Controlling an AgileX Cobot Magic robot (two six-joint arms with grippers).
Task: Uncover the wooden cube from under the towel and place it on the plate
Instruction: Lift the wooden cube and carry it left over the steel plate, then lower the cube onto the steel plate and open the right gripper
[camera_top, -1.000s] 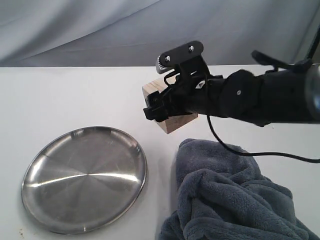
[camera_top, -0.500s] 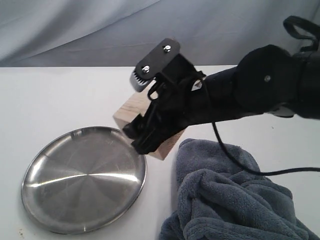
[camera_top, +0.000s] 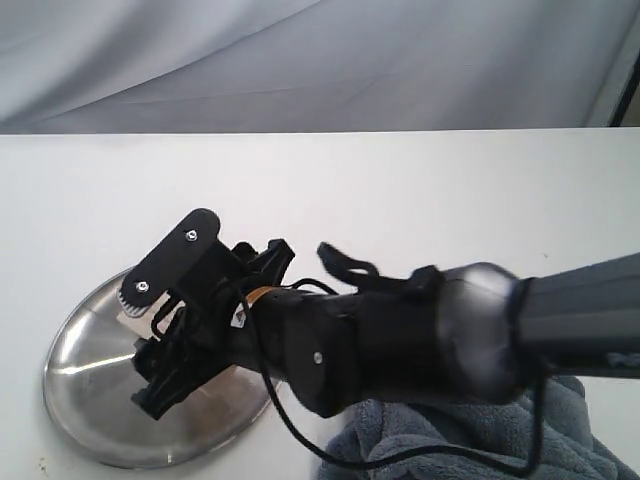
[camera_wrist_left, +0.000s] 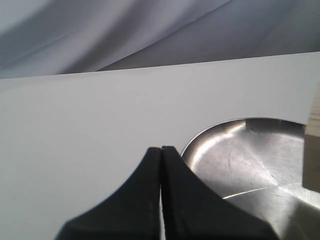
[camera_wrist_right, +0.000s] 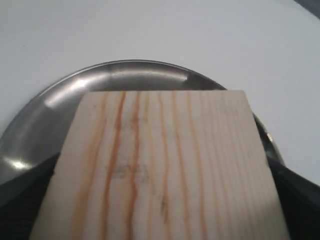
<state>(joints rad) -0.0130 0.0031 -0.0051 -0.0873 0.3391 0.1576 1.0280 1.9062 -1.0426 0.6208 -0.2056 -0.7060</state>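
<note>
My right gripper needs to lower the wooden cube (camera_wrist_right: 160, 165) before letting go of it, because the cube hangs above the steel plate in the right wrist view.
The wooden cube (camera_wrist_right: 160, 165) fills the right wrist view, pale with orange grain lines. My right gripper (camera_wrist_right: 160, 220) is shut on it, dark fingers (camera_wrist_right: 292, 200) showing on either side. The cube hangs just above the steel plate (camera_wrist_right: 125, 75); whether it touches is unclear. In the exterior view the right gripper (camera_top: 160, 375) reaches over the plate (camera_top: 80, 390) at front left, and the arm hides almost all of the cube. The blue-grey towel (camera_top: 450, 445) lies bunched at front right. My left gripper (camera_wrist_left: 161, 148) is shut and empty beside the plate (camera_wrist_left: 250, 160), with the cube's edge (camera_wrist_left: 313, 115) in sight.
A white table (camera_top: 420, 190) stretches behind the plate and towel. A grey cloth backdrop (camera_top: 300, 60) hangs along its far edge. The right arm (camera_top: 400, 350) crosses low over the front of the table.
The right arm has carried the cube from behind the towel leftward, forward and down until it is over the plate. The towel and plate have stayed put.
</note>
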